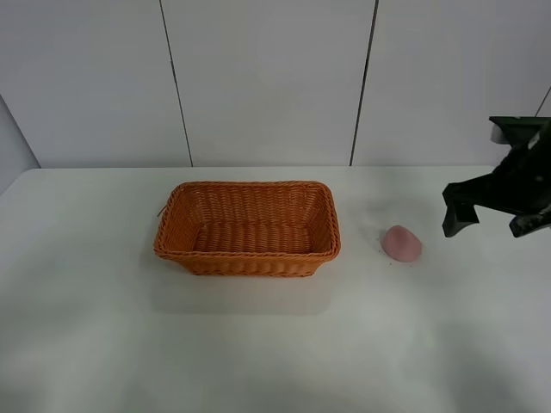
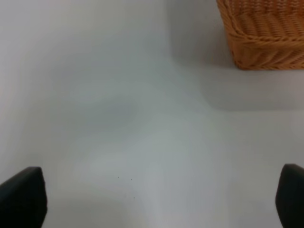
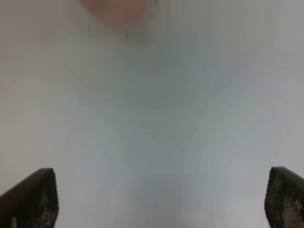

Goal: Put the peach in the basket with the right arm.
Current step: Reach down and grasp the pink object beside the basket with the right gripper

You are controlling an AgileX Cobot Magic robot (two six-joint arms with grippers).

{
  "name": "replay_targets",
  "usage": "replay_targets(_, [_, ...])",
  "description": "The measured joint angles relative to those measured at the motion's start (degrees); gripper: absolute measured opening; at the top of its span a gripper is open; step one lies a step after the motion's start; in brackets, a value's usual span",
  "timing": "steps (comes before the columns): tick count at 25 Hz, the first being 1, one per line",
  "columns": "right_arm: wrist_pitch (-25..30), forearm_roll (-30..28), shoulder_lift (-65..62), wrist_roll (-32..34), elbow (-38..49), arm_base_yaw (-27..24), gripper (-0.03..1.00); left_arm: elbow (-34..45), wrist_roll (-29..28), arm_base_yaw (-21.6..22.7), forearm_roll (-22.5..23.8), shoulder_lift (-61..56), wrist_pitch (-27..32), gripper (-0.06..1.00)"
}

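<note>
My right gripper grabs the peach [image 1: 402,243] by its rounded sides next, to put it in the wicker basket [image 1: 248,227].
The pale pink peach [image 1: 402,243] lies on the white table to the right of the orange-brown wicker basket [image 1: 248,227], a short gap between them. The basket holds nothing. My right gripper [image 1: 495,224] hangs at the right edge of the exterior view, right of the peach and apart from it, open with nothing between its fingers. In the right wrist view the peach [image 3: 116,9] is a blurred pink patch ahead of the wide-spread fingertips [image 3: 33,199]. My left gripper [image 2: 156,202] is open over bare table, with a corner of the basket [image 2: 263,33] ahead of it.
A white table [image 1: 258,344] spreads around the basket, with a panelled white wall behind it. The left arm does not show in the exterior view.
</note>
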Motion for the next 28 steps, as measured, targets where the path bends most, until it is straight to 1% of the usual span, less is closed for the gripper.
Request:
replay_targets(5, [0.14,-0.05,12.95,-0.25,-12.25,0.00,0.67,0.00,0.00,0.00,0.00,0.00,0.00,0.99])
replay_targets(10, [1.53,1.07,21.02,-1.62,-19.32,0.20,0.67,0.00,0.00,0.00,0.00,0.00,0.00,0.99])
replay_targets(15, [1.67,1.49,23.10,-2.83,-20.03,2.42,0.67,0.00,0.00,0.00,0.00,0.00,0.00,0.99])
replay_targets(20, [0.47,1.49,23.17,-3.07,-20.03,4.53,0.67,0.00,0.00,0.00,0.00,0.00,0.00,0.99])
replay_targets(28, [-3.09,0.55,23.58,-3.07,-20.08,4.68,0.67,0.00,0.00,0.00,0.00,0.00,0.00,0.99])
